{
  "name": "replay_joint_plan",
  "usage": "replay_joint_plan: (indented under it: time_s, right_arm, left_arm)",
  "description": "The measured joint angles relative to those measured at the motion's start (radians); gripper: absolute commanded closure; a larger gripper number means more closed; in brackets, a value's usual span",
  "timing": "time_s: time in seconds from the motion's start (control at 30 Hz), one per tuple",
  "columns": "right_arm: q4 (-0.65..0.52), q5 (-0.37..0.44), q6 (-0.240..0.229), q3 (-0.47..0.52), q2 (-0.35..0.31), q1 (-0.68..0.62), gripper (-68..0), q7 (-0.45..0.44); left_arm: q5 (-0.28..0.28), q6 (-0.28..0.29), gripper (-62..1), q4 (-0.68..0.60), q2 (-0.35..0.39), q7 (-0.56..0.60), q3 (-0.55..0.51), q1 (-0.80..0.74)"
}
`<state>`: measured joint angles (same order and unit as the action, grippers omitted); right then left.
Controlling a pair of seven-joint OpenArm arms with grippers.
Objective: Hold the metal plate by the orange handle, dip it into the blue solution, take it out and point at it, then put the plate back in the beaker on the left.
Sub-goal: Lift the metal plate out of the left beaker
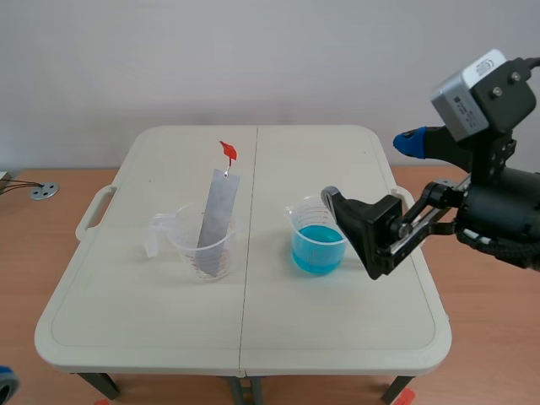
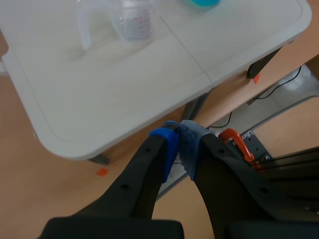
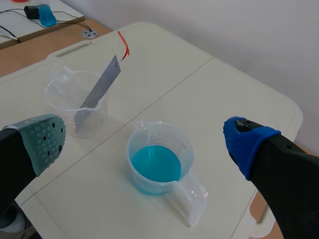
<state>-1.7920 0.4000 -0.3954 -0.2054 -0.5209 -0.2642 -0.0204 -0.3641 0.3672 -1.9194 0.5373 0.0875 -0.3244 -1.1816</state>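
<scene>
My right gripper is to grab the metal plate by its orange handle (image 1: 229, 151) next. Then it can dip the plate into the blue solution (image 1: 318, 250).
A grey metal plate (image 1: 217, 211) leans upright in the clear left beaker (image 1: 202, 247), with its orange handle (image 1: 229, 151) sticking up at the top. To its right stands a second clear beaker (image 1: 317, 240) holding blue solution (image 3: 154, 168). My right gripper (image 1: 369, 169) hangs open above and just right of the blue beaker, holding nothing. In the right wrist view the plate (image 3: 99, 88), handle (image 3: 123, 45) and left beaker (image 3: 72, 102) lie ahead of the right gripper (image 3: 144, 142). My left gripper (image 2: 178, 144) is shut on nothing, low beyond the table's near-left corner, over the floor.
The white folding table (image 1: 245, 337) has a centre seam and a side handle (image 1: 93, 213). A metal disc (image 1: 44, 191) with cables is set in the wooden desktop at left. An orange clamp (image 2: 234, 142) and cables sit on the floor beside the left gripper.
</scene>
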Motion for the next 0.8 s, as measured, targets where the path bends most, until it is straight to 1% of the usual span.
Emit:
replay_joint_plan:
  time_s: [0.13, 0.2, 0.33, 0.37, 0.43, 0.5, 0.8]
  right_arm:
    - [0.042, 0.0, 0.0, -0.066, 0.0, 0.087, -66.3, 0.0]
    - [0.068, 0.0, 0.0, -0.092, 0.011, 0.123, -66.3, 0.001]
    - [0.14, 0.0, 0.0, -0.129, 0.069, 0.199, -66.3, 0.029]
    - [0.161, 0.0, 0.0, -0.14, 0.085, 0.219, -66.3, 0.037]
    - [0.203, 0.0, 0.0, -0.162, 0.113, 0.259, -66.3, 0.048]
    - [0.241, 0.0, 0.0, -0.182, 0.136, 0.3, -66.3, 0.048]
    - [0.43, -0.001, 0.0, -0.281, 0.241, 0.483, -66.3, 0.079]
  left_arm:
    - [0.0, 0.0, -1.8, 0.0, 0.0, 0.0, -0.04, -0.074]
    - [0.0, -0.002, -1.8, 0.0, 0.0, 0.001, -0.053, -0.111]
    - [0.0, -0.009, -1.8, 0.003, -0.002, 0.012, -0.058, -0.131]
    - [0.004, -0.019, -1.8, 0.003, -0.003, 0.01, -0.059, -0.131]
    - [0.038, -0.019, -1.8, 0.003, -0.002, 0.008, -0.059, -0.131]
    - [0.058, -0.019, -1.9, 0.003, -0.003, 0.003, -0.058, -0.131]
    - [0.061, -0.019, -1.8, 0.003, -0.002, 0.0, -0.058, -0.13]
